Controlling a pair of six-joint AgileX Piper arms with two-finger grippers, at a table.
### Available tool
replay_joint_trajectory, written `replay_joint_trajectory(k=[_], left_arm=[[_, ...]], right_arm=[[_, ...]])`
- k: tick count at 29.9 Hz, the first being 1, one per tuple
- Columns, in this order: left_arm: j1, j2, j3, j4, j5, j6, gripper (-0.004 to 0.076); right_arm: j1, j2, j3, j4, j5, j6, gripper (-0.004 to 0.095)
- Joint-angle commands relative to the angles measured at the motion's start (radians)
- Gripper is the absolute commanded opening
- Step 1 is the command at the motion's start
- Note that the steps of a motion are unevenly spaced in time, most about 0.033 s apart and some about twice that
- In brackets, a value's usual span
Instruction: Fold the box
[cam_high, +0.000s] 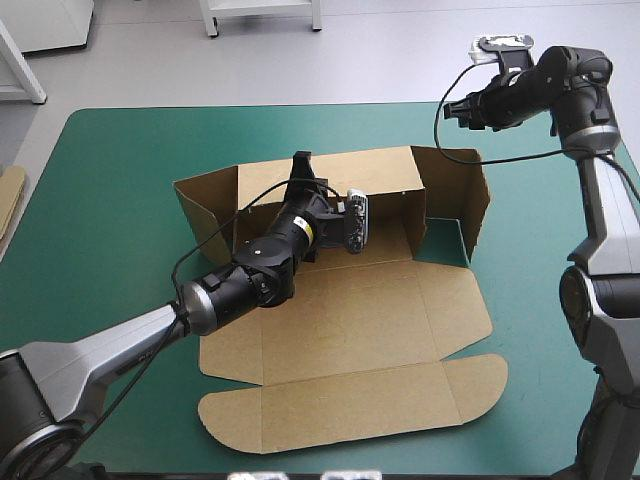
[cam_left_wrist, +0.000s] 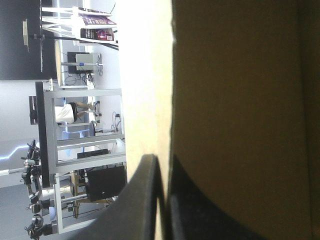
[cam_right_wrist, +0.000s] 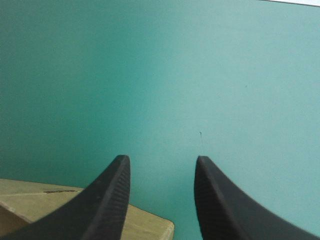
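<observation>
The right gripper grabs the box by the corner joining its back side (cam_high: 414, 150) and end flap (cam_high: 458, 195) next, to fold it up.
The brown box (cam_high: 350, 310) lies in the middle of the teal-green table. Its back wall (cam_high: 385, 170) and both end flaps stand raised, and its lid panel (cam_high: 350, 405) lies flat toward the front edge. My left gripper (cam_high: 300, 162) reaches over the base and pinches the top edge of the back wall near its middle. In the left wrist view the black fingers (cam_left_wrist: 145, 200) are all but shut with the board (cam_left_wrist: 240, 100) between them. My right gripper (cam_high: 457, 107) hovers above the far right corner, just beyond the right end flap (cam_high: 470, 190). It stands open (cam_right_wrist: 162, 159) over bare cover, a box edge (cam_right_wrist: 150, 226) beneath it.
More brown board (cam_high: 10, 195) shows at the table's left edge. Teal-green cover (cam_high: 120, 200) surrounds the box on all sides, with wide room on the left and along the far edge.
</observation>
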Motion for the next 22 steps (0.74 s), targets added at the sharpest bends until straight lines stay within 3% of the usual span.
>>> replay_joint_trajectory(k=[1, 15, 22], left_arm=[[0.003, -0.023, -0.010, -0.045, 0.033, -0.033, -0.0008], [0.003, -0.023, -0.010, -0.045, 0.032, -0.033, -0.0008], [0.003, -0.023, -0.010, -0.045, 0.032, -0.033, -0.0008]], right_arm=[[-0.005, -0.032, -0.040, 0.017, -0.032, -0.009, 0.0391], [0.025, -0.012, 0.056, 0.023, 0.073, -0.050, 0.0391], [0.025, -0.064, 0.109, 0.105, 0.073, -0.076, 0.0391]])
